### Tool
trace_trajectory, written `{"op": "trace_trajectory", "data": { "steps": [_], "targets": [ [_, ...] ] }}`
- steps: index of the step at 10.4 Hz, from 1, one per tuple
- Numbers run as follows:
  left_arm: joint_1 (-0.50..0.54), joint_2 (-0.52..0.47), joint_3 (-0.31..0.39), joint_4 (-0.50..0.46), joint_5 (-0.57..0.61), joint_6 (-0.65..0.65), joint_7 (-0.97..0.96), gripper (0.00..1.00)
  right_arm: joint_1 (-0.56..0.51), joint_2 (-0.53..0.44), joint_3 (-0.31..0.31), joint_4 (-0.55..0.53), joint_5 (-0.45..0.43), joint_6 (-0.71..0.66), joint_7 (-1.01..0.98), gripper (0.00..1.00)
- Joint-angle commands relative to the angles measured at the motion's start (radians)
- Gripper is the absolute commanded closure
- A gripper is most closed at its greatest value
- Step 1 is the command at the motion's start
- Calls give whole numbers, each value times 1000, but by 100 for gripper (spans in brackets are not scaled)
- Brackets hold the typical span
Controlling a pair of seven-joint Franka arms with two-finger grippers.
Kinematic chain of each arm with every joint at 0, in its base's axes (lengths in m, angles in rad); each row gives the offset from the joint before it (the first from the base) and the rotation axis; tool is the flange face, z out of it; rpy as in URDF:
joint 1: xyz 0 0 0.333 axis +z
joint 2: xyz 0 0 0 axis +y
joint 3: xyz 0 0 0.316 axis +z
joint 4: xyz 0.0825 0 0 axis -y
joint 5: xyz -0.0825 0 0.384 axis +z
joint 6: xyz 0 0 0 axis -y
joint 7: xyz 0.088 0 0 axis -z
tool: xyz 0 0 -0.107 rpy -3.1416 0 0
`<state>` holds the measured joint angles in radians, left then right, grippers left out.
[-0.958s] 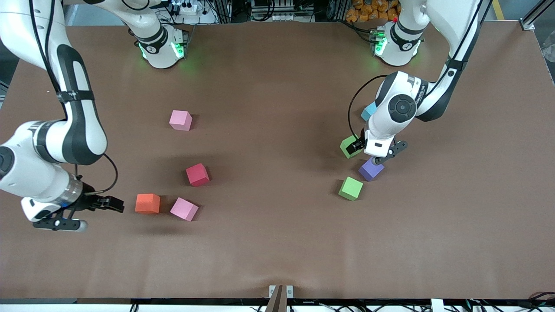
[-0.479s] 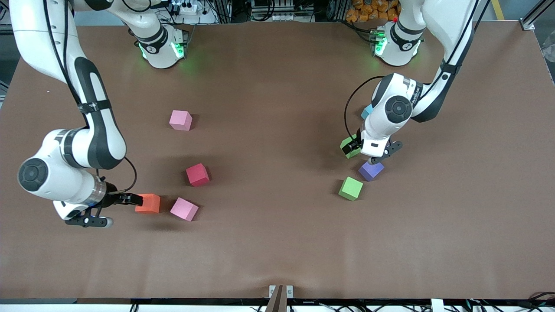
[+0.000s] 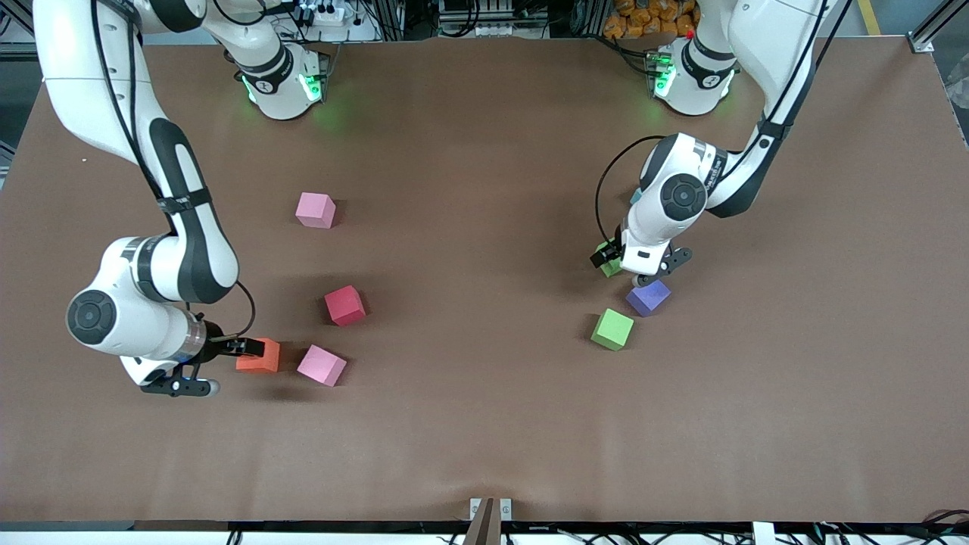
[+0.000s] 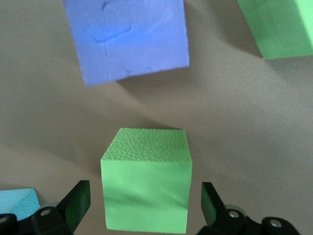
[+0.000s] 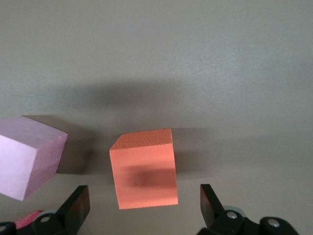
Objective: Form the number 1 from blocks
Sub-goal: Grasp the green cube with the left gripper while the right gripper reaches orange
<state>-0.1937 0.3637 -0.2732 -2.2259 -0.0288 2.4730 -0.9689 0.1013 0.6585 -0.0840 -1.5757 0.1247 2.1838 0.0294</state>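
My right gripper needs to go lower before it closes on the orange block, because its fingers are still above the block.
My left gripper [image 3: 617, 261] hangs open low over a light green block [image 3: 607, 266], which sits between its fingers [image 4: 78, 203] with a gap on each side. The purple block [image 3: 648, 297] and a second green block [image 3: 612, 328] lie nearer the front camera; in the left wrist view the purple block [image 4: 129, 39] and the second green one [image 4: 281, 24] also show. My right gripper [image 3: 244, 354] is open above the orange block [image 3: 261, 356], which [image 5: 144, 169] lies below the fingertips, untouched. The red block [image 3: 345, 305] lies apart.
A pale pink cube [image 3: 322, 365] lies right beside the orange block, toward the table's middle. Another pink cube [image 3: 316, 210] sits farther from the front camera. A light blue cube [image 4: 19, 200] lies close by the left gripper, mostly hidden under the left arm.
The right gripper has come down and moved a little closer to the orange block. The left gripper has shifted over the green block, hiding more of it.
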Motion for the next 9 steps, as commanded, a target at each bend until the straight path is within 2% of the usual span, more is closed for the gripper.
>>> {"op": "trace_trajectory", "data": {
  "steps": [1,2,3,7,9],
  "targets": [
    [-12,18,0,11,-17,12,-17,4,4,24,-7,3,0,25,-5,0],
    [-10,17,-1,9,-17,12,-19,68,4,32,-7,3,0,36,-6,0],
    [-12,18,-1,9,-17,11,-19,100,6,39,-7,3,0,43,-6,0],
    [-13,18,0,11,-10,11,-24,100,11,62,-7,2,-4,68,-8,0],
    [-47,8,0,11,-2,7,-17,100,12,78,-7,0,-2,88,-8,6]
  ]
}}
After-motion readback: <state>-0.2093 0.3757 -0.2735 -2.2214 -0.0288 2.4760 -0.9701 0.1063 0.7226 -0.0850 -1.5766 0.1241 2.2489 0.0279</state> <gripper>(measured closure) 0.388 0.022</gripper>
